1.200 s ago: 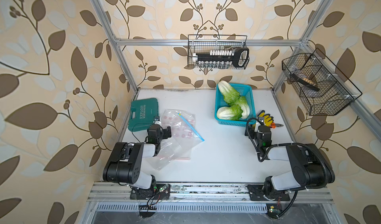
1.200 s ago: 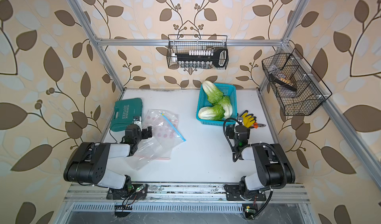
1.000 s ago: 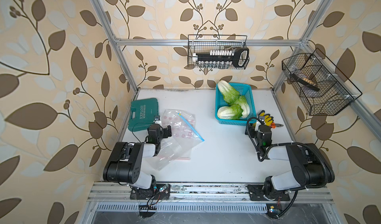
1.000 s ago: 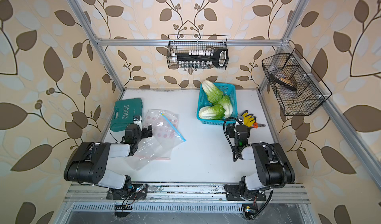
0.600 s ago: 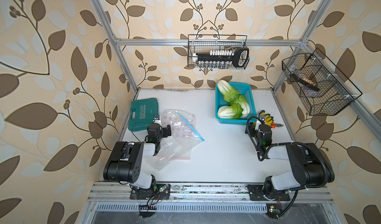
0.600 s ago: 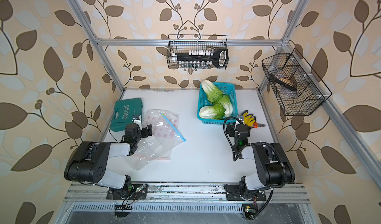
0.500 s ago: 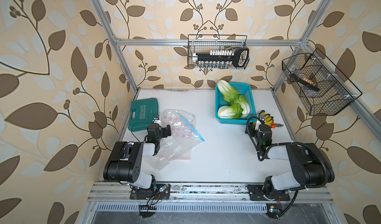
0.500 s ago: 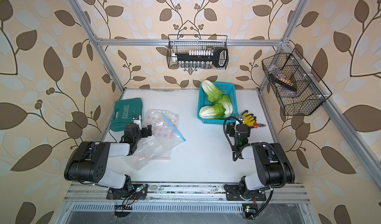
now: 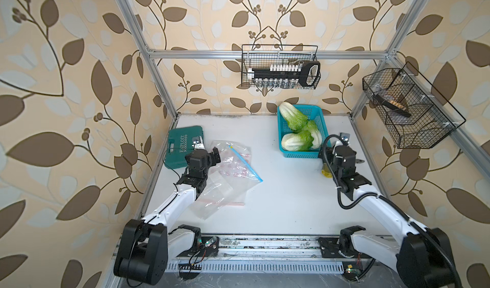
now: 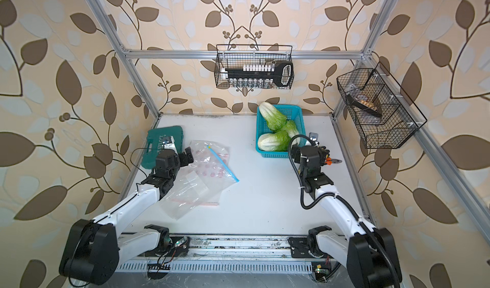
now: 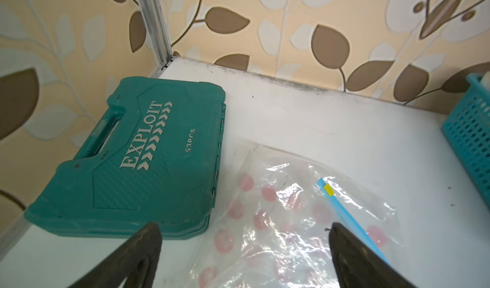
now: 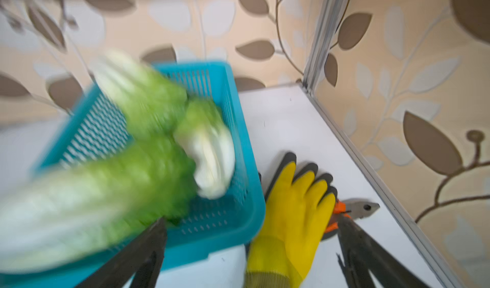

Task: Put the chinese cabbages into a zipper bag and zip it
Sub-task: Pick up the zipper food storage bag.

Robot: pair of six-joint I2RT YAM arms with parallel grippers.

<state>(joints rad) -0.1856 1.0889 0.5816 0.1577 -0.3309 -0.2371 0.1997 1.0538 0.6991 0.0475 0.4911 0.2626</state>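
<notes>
My right gripper grabs one side of the bag's blue zip strip point(image 9: 245, 164) next, to part the opening of the zipper bag for my left gripper.
Three chinese cabbages, white stalks and green leaves, lie in a blue basket point(image 9: 299, 155) at the back right: one leaning on the far rim point(image 9: 293, 117), one along the near side point(image 9: 295, 142), one between them point(image 9: 314, 133). The zipper bag point(image 9: 233, 164), clear with a blue zip strip point(image 9: 245, 164), lies flat at the left, on top of another bag with pink dots. My left gripper point(image 11: 244, 229) hovers open over the bag's left edge, holding nothing. My right gripper point(image 12: 252, 228) stands open just short of the basket's near right corner, above a yellow glove point(image 12: 294, 209).
A green tool case point(image 9: 183, 146) lies against the left wall beside the bag. A second clear bag point(image 9: 220, 194), the dotted one, lies partly under the one with the blue zip. Pliers point(image 12: 358, 208) lie beside the glove by the right wall. Wire baskets point(image 9: 281, 66) hang on the back and right walls.
The right gripper has edged slightly toward the basket, and its wrist view is motion-blurred. The left arm has risen; the bags look unmoved, and the cabbages have shifted slightly back with the basket.
</notes>
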